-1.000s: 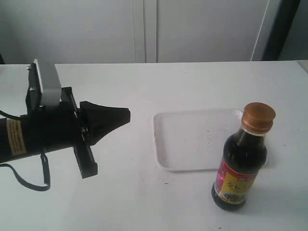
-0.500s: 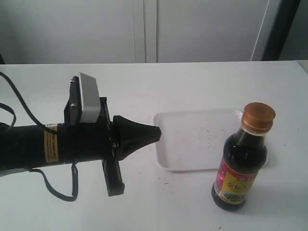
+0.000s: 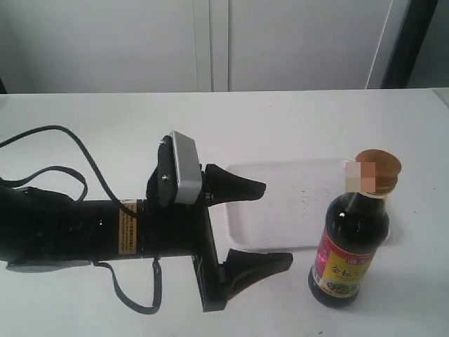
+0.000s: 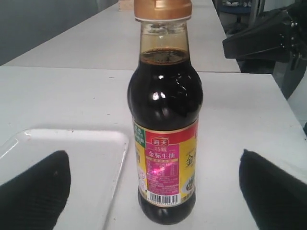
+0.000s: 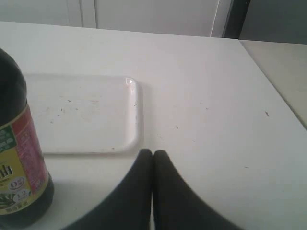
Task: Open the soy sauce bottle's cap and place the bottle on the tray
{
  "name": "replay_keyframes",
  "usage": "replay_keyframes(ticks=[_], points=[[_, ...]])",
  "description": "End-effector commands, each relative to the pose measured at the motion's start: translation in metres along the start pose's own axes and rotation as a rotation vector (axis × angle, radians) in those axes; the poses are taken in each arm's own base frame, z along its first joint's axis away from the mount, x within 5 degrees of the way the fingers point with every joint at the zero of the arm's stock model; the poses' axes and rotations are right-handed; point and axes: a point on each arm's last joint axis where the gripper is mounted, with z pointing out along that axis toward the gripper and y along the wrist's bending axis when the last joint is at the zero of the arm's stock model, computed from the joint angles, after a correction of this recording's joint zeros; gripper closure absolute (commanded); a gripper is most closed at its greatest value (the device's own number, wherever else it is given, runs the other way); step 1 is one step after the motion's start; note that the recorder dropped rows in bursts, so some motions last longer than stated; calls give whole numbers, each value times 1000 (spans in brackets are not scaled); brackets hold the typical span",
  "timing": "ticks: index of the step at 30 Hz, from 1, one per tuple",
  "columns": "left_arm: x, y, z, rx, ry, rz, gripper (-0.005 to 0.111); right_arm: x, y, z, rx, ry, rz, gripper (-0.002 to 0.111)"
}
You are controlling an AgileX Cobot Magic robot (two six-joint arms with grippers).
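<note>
The soy sauce bottle's copper-orange cap (image 3: 379,170) has to stay free to open, so the left gripper should next grab the bottle by its labelled middle.
The soy sauce bottle (image 3: 349,247) stands upright on the white table, just in front of the tray's near right corner. Its copper-orange cap (image 3: 377,170) is shut. The white tray (image 3: 302,188) lies flat behind it with nothing on it. My left gripper (image 3: 278,222) is open wide, pointing at the bottle from its left, fingertips short of it. In the left wrist view the bottle (image 4: 165,143) with its cap (image 4: 162,9) stands between the fingers (image 4: 33,191), untouched, beside the tray (image 4: 62,158). My right gripper (image 5: 153,157) is shut on nothing, beside the bottle (image 5: 19,158) and tray (image 5: 81,115).
The left arm's black cable (image 3: 63,151) loops over the table at the left. A dark part of the other arm (image 4: 261,38) shows behind the bottle in the left wrist view. A white wall and cabinet doors (image 3: 210,42) stand past the table's far edge.
My left arm has swept to the right across the table toward the bottle, and its gripper, shut a second ago, now stands open. The bottle and tray have not moved.
</note>
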Motion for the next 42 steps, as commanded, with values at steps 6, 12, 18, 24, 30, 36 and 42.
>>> replay_keyframes(ticks=[6,12,18,24,30,36,42], points=[[-5,-18,16,57,-31,97,2,0,0,0,-3,-11,0,108],[-19,-25,38,4,-21,90,2,0,0,0,-3,-11,0,108],[-15,-18,48,-49,-78,-5,2,0,0,0,-3,-11,0,108],[-1,-11,65,-39,-72,-4,2,0,0,0,-3,-11,0,108],[10,-5,82,-17,-75,1,2,0,0,0,-3,-11,0,108],[19,-1,92,-6,-77,-9,2,0,0,0,-3,-11,0,108],[25,8,109,-1,-88,-49,2,0,0,0,-3,-11,0,108]])
